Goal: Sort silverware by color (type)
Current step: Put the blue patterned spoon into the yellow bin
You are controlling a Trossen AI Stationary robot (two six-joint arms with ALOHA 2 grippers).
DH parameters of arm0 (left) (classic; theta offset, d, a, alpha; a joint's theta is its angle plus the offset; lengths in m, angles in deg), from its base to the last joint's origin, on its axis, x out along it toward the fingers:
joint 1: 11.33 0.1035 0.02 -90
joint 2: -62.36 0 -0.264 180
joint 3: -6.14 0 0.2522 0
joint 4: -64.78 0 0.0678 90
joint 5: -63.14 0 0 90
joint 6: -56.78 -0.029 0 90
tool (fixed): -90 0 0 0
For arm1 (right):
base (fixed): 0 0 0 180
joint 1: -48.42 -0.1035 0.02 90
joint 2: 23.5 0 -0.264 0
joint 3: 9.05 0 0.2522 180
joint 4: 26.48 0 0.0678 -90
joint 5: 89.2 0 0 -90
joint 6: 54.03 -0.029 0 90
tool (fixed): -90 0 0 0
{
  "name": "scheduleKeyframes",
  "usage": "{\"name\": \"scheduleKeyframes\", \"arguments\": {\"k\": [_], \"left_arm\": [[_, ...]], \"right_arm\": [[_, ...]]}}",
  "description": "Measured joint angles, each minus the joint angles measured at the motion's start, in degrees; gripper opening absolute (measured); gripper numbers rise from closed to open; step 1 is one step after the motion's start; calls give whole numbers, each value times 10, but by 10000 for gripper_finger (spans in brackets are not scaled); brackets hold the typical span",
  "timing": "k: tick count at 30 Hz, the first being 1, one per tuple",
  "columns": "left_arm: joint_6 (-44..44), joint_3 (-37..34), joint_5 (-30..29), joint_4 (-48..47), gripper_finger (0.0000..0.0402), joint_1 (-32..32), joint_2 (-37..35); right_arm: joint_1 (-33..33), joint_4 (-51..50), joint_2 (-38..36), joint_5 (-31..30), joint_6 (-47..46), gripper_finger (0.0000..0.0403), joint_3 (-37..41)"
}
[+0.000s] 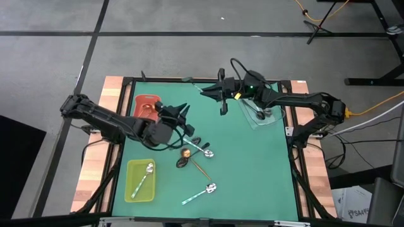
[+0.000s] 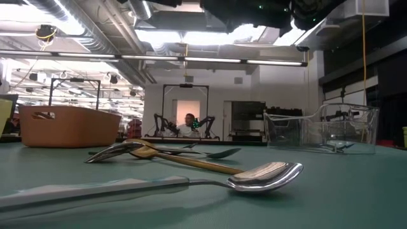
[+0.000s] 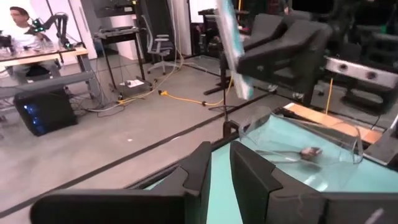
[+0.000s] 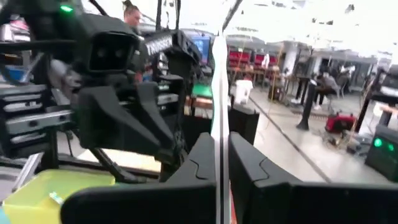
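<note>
I need to raise my right gripper about 1 cm and keep holding the mint-handled spoon [image 1: 203,88] with it until the fingers of my left gripper close around the spoon. Those fingers are still hovering beside the red tray [image 1: 140,101], so it's too early to let go.
My right gripper [image 1: 213,92] hangs above the table's far middle, shut on a mint-handled spoon [image 1: 203,88], which in the left wrist view shows as a pale handle [image 3: 234,53]. My left gripper [image 1: 179,113] hovers beside the red tray [image 1: 140,101], part open and holding nothing [image 3: 221,171]. A copper spoon [image 1: 150,108] lies in the red tray and a mint-handled one [image 1: 146,174] in the yellow-green tray [image 1: 132,189]. A dark spoon [image 1: 265,114] lies in the clear tray [image 1: 252,121]. Copper, dark and mint spoons lie heaped mid-table [image 1: 192,151], and another mint spoon [image 1: 202,193] lies nearer. My right gripper pinches the mint handle [image 4: 217,124] of the spoon between its two fingers [image 3: 273,43]. The fingers lie across the handle. The spoon is lifted clear of the table and sticks out past the fingertips, one end [image 3: 245,90] free below them. Its bowl shows at the upper end, beyond the fingertips.
The three trays sit left-far, left-near and right-far on the green mat. A raised dark frame [image 1: 208,80] edges the mat. Bare mat lies right of the heap [image 1: 252,170]. A person sits at a bench far behind [image 2: 189,124].
</note>
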Motion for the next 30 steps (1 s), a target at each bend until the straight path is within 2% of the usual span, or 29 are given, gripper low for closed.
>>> {"name": "scheduleKeyframes", "arguments": {"k": [4,11,16,23,30], "left_arm": [[-46,0,31,33,54,17,-21],[-133,0,149,123,54,67,-22],[-153,0,156,135,54,80,-22],[-248,0,186,201,54,69,-36],[-276,0,213,225,54,67,-45]], "right_arm": [[-3,28,0,5,0,3,0],[-15,44,0,16,0,3,0],[-14,44,0,49,-1,3,0],[-14,42,0,50,-2,3,0],[-14,42,0,61,0,3,0]]}}
